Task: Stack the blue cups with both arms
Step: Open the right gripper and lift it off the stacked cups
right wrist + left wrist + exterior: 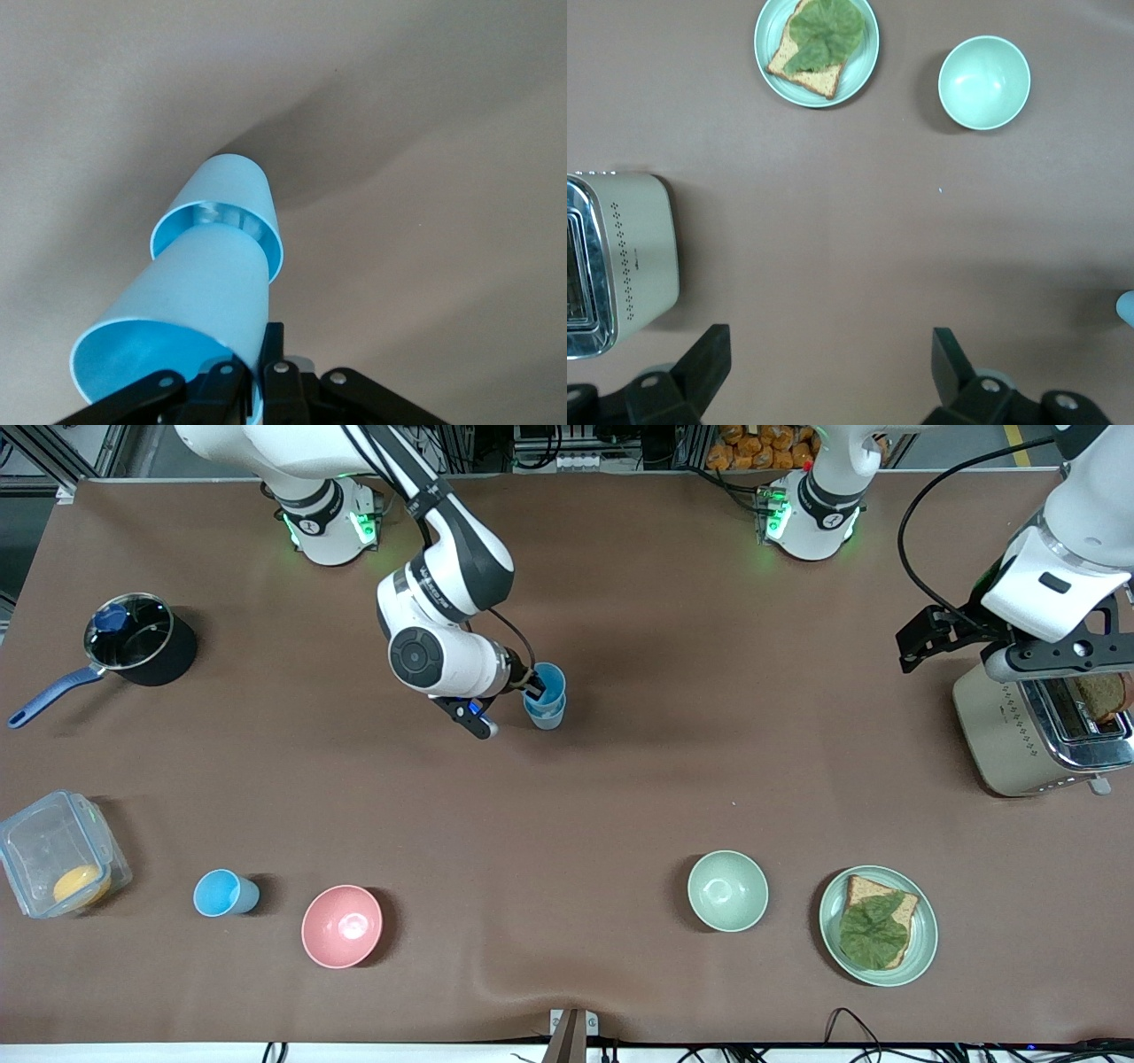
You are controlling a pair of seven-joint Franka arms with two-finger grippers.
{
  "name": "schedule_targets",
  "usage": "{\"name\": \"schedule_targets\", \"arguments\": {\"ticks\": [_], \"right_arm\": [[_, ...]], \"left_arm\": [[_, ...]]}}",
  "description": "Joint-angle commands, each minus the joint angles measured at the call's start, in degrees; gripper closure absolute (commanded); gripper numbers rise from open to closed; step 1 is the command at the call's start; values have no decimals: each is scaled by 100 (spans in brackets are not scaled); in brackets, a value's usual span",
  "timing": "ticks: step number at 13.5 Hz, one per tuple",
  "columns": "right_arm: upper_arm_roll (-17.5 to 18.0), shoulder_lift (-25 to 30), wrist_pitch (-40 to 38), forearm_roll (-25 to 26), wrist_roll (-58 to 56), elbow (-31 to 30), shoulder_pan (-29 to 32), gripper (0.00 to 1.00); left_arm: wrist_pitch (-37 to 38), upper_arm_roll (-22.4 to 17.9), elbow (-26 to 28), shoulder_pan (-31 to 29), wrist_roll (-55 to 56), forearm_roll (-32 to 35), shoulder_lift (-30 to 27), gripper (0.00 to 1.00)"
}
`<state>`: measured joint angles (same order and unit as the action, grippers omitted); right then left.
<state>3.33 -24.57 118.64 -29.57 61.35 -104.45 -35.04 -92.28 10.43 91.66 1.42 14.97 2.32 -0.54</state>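
Observation:
I should let go of the upper cup point(550, 681) with my right gripper, because its base is inside the lower cup's rim point(547, 711).
My right gripper point(530, 682) is shut on the rim of a bright sky-blue cup point(549, 684) at mid-table. That cup sits partly inside a duller grey-blue cup point(548, 717) on the brown table. In the right wrist view the fingers point(270, 341) pinch the wall of the upper cup point(195, 301), whose base is in the lower cup point(239, 199). Another sky-blue cup point(226, 893) stands beside the pink bowl point(342, 926), near the front camera. My left gripper point(1054, 657) waits open and empty over the toaster point(1001, 735); its jaws show wide apart in the left wrist view point(828, 363).
A pale green bowl point(727, 890) and a green plate point(921, 948) with toast and a leaf lie toward the left arm's end. A black saucepan point(142, 642) and a clear box point(53, 855) holding something orange are at the right arm's end.

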Motion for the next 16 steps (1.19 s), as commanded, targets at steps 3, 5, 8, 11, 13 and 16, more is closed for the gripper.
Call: {"name": "schedule_targets", "arguments": {"ticks": [3, 5, 8, 11, 13, 16], "right_arm": [[-61, -4, 2, -128, 53, -15, -73, 100], [-87, 5, -16, -41, 44, 38, -64, 45], [-114, 180, -86, 161, 88, 73, -3, 0], [-193, 242, -962, 993, -183, 607, 348, 0], [-193, 286, -1613, 1496, -718, 968, 725, 0], [-202, 768, -2325, 1962, -2052, 1023, 1533, 0]], "left_arm": [[290, 108, -16, -10, 366, -126, -192, 0], [281, 117, -17, 7, 489, -126, -140, 0], [281, 161, -34, -10, 542, -144, -157, 0], [255, 143, -96, -63, 533, -135, -131, 0], [255, 73, -96, -98, 455, -205, -130, 0], [290, 38, -96, -248, 437, -214, -201, 0]]}}
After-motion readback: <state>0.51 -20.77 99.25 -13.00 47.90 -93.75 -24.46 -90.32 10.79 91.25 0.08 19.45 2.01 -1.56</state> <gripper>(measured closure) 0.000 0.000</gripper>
